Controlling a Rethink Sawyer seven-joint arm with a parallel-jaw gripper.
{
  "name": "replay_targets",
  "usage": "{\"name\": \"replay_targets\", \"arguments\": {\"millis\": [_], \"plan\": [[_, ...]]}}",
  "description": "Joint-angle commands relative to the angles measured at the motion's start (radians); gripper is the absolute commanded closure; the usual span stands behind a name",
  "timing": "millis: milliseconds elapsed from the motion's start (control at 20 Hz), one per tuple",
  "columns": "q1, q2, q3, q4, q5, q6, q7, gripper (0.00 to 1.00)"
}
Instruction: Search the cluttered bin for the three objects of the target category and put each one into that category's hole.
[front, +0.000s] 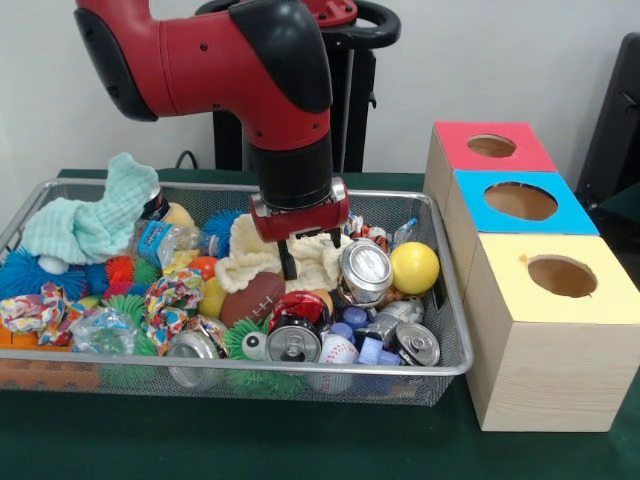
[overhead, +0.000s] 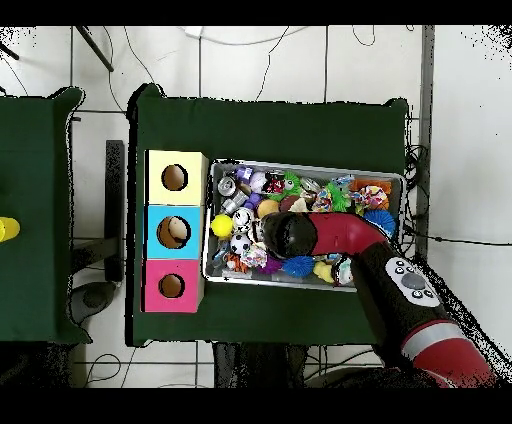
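My gripper will next grab the pale yellow cloth by a raised fold near one end (front: 310, 254), as the cloth lies slack and crumpled over the toys.
The cluttered bin (front: 448, 300) is a wide silver wire-mesh basket full of mixed things; it also shows in the overhead view (overhead: 305, 167). My gripper (front: 311, 252) hangs low over the bin's middle, just above a cream cloth (front: 250, 255). Its black fingers (front: 288, 262) stand apart and hold nothing. Close by lie a silver can (front: 365, 270), a yellow ball (front: 414, 267), a brown toy football (front: 250, 297) and more cans (front: 293, 343). In the overhead view the arm (overhead: 330, 235) covers the gripper.
Three wooden boxes with a round hole on top stand beside the bin: red (front: 530, 150), blue (front: 475, 195), yellow (front: 510, 290). A teal cloth (front: 95, 215), spiky balls (front: 20, 272), rope toys (front: 170, 295) and a baseball (front: 338, 350) also fill the bin.
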Motion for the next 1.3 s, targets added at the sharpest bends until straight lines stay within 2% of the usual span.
{"name": "replay_targets", "arguments": {"millis": [50, 150, 250, 300, 350, 1000, 1100, 1200, 1250, 1300], "plan": [[0.023, 0.049, 0.048, -0.051, -0.049, -0.093, 0.004, 0.00], [0.019, 0.046, 0.047, -0.039, -0.046, -0.138, 0.038, 0.00], [0.025, 0.039, 0.040, -0.039, -0.044, -0.142, 0.049, 0.00], [0.028, 0.036, 0.036, -0.038, -0.044, -0.144, 0.055, 1.00], [0.029, 0.032, 0.039, -0.038, -0.037, -0.108, 0.039, 1.00], [0.020, -0.040, 0.040, 0.025, -0.008, -0.072, 0.046, 1.00], [0.016, -0.072, 0.045, 0.046, 0.002, -0.056, 0.045, 1.00], [-0.003, -0.154, 0.063, 0.094, 0.035, -0.003, 0.033, 1.00], [-0.015, -0.233, 0.076, 0.128, 0.071, 0.055, 0.022, 1.00], [-0.021, -0.275, 0.080, 0.144, 0.090, 0.085, 0.014, 1.00]]}}
